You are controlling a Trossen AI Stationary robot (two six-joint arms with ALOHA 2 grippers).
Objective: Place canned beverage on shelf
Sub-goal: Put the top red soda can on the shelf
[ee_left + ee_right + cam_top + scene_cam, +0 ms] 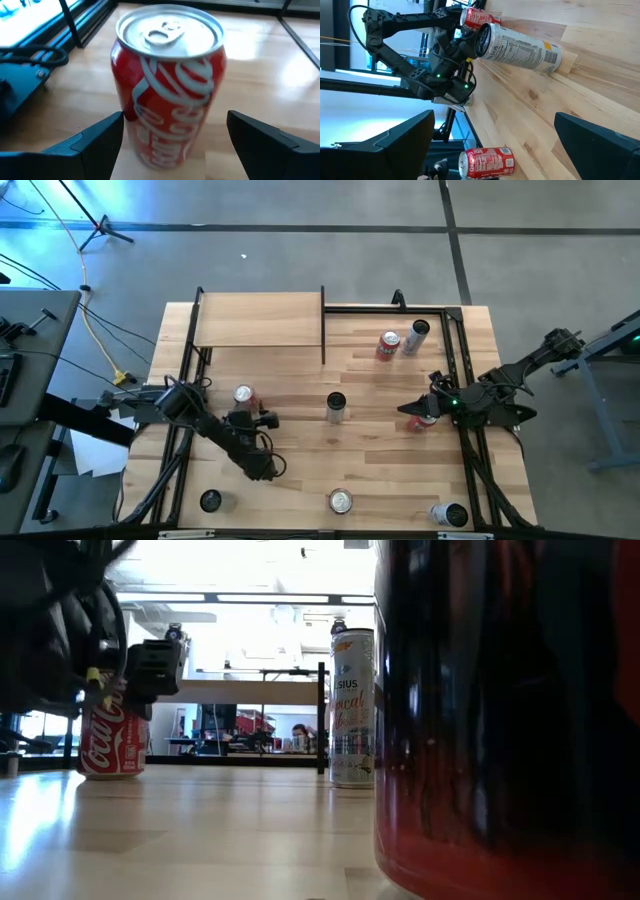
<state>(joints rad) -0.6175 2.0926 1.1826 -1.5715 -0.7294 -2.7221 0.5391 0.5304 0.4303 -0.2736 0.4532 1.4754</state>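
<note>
I should next grab the Coca-Cola can by its red side [250,402] with my left gripper, to set the can upright on the shelf [260,320].
A red Coca-Cola can [167,85] stands upright on the plank tabletop, left of centre [243,396]. It also shows in the low view [112,740]. My left gripper [172,130] is open, with one finger on each side of the can's lower body and a small gap at each side. The shelf [260,320], a pale board edged by thin black posts, sits at the table's far left and nothing stands on it. My right gripper [492,135] is open and empty over the table's right part [418,412]. Something red shows just beneath it in the high view.
A tall slim Celsius can [335,408] stands at mid-table. A red can [387,345] and a silver can [416,337] are at the far right. More cans sit along the near edge: [210,500], [340,500], [448,515]. Black frame rails [470,380] run along the table's sides.
</note>
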